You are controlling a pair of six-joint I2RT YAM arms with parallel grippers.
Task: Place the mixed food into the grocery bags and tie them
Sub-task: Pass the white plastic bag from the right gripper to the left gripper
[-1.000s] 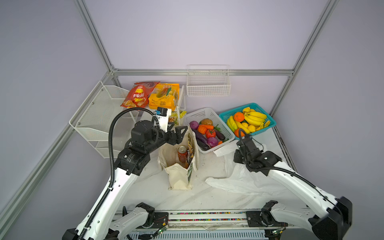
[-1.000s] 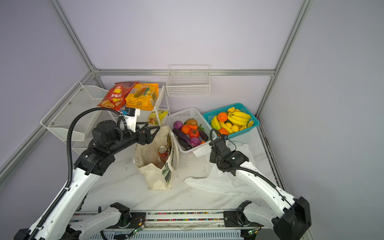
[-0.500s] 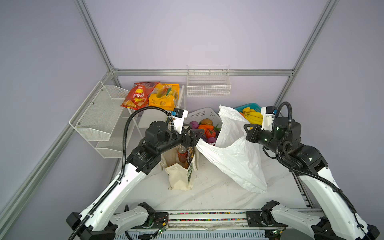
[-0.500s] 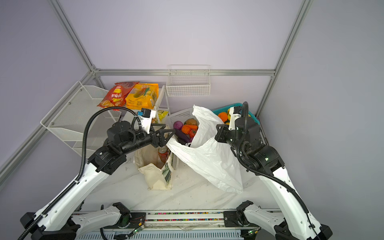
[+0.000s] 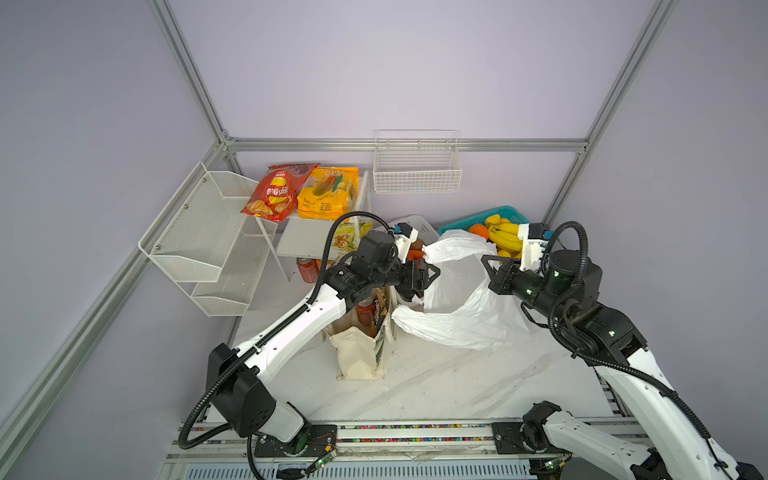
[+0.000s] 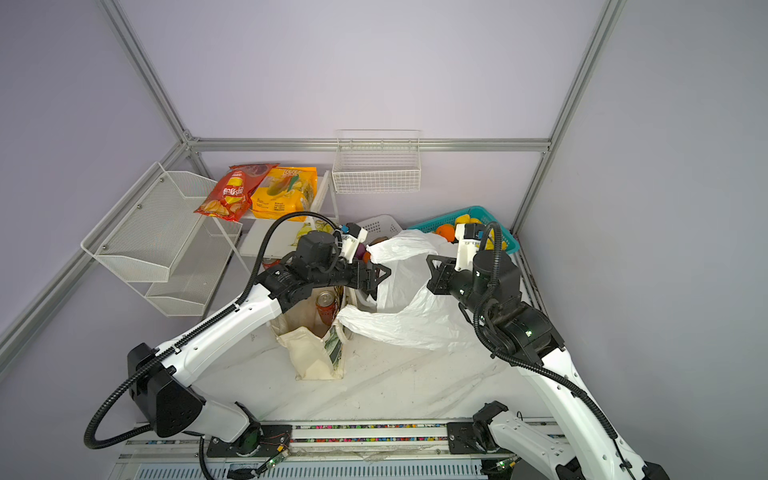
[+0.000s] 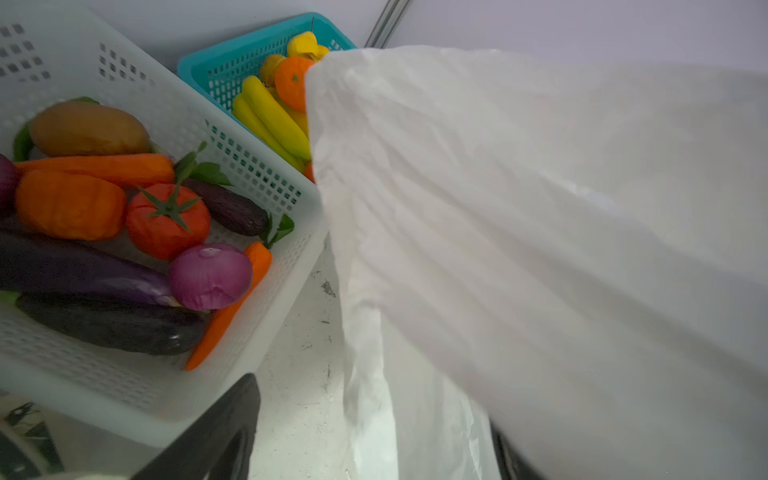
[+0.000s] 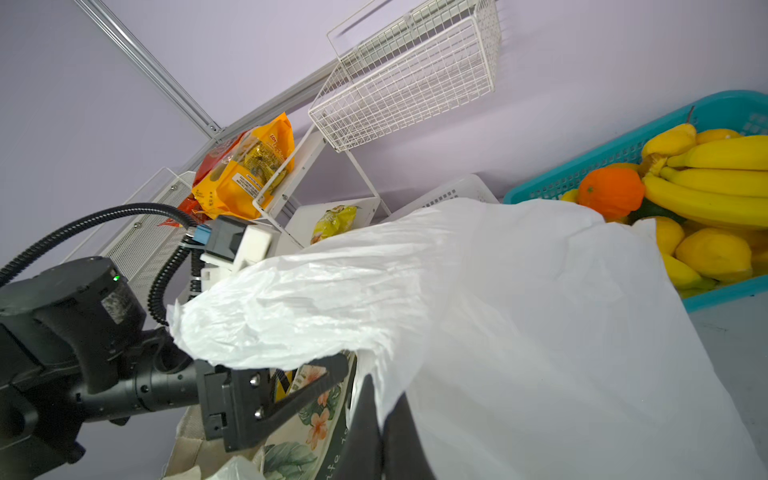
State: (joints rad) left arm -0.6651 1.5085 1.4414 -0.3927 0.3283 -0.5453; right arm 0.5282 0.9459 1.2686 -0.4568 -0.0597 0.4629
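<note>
The left gripper should grab the white plastic bag by its rim next, opposite the right gripper, to keep the bag open for food.
My right gripper (image 5: 488, 266) (image 8: 382, 415) is shut on the rim of the white plastic bag (image 5: 465, 316) (image 6: 411, 320) and holds it up off the table. My left gripper (image 5: 428, 276) (image 7: 372, 407) is open at the bag's other side, with thin film hanging between its fingers and a handle draped over it. The cream tote (image 5: 357, 357) (image 6: 311, 353) stands under my left arm with a reddish-brown can (image 6: 326, 305) inside. A black packet with yellow marks (image 8: 287, 380) shows at the tote's mouth. An orange (image 7: 293, 81) (image 8: 611, 191) lies in the teal basket (image 5: 511, 210).
A white lattice basket (image 7: 270, 199) of vegetables stands behind the tote. Bananas (image 5: 505, 232) fill the teal basket. A second can (image 5: 306, 269) stands by the wire shelf (image 5: 208, 249), which carries a red crisp packet (image 5: 276, 193) and a yellow-orange packet (image 5: 328, 195). A wire basket (image 5: 415, 166) hangs on the back wall.
My right gripper lifted the plastic bag from the table and keeps it up. My left gripper swung right from above the tote to the bag's edge, jaws slightly wider.
</note>
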